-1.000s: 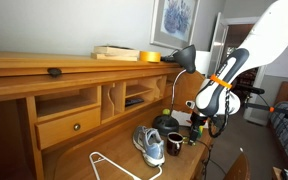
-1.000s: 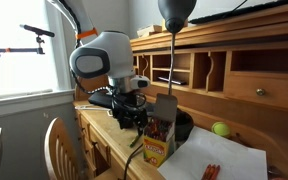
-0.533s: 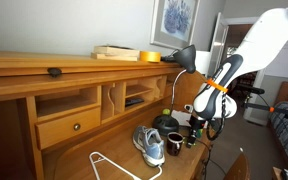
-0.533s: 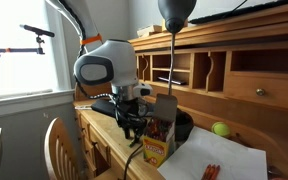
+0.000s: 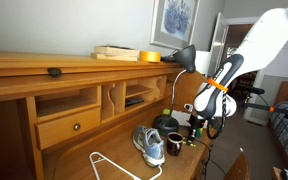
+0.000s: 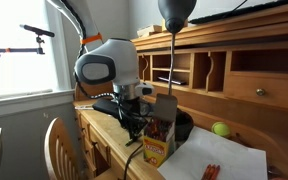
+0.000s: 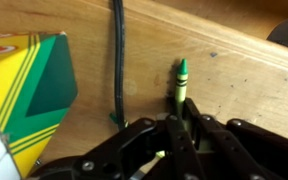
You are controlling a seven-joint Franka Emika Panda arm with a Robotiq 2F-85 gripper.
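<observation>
My gripper's fingers pinch the green crayon's near end, away from the black cable. The crayon would leave the desk if I lifted now.
A green crayon lies on the wooden desk, its tip pointing away from the wrist camera. My gripper is down at the desk surface with its jaws shut on the crayon's near end, which is hidden between the fingers. A yellow and green crayon box stands just to the left, with a black cable running between it and the crayon. In both exterior views the gripper hangs low over the desk beside the crayon box.
A sneaker, a dark mug and a black lamp base sit near the gripper. The lamp rises beside it. A green ball, white paper and a chair are close by.
The arm dropped toward the desk, and the jaws went from wide open to shut around the green crayon.
</observation>
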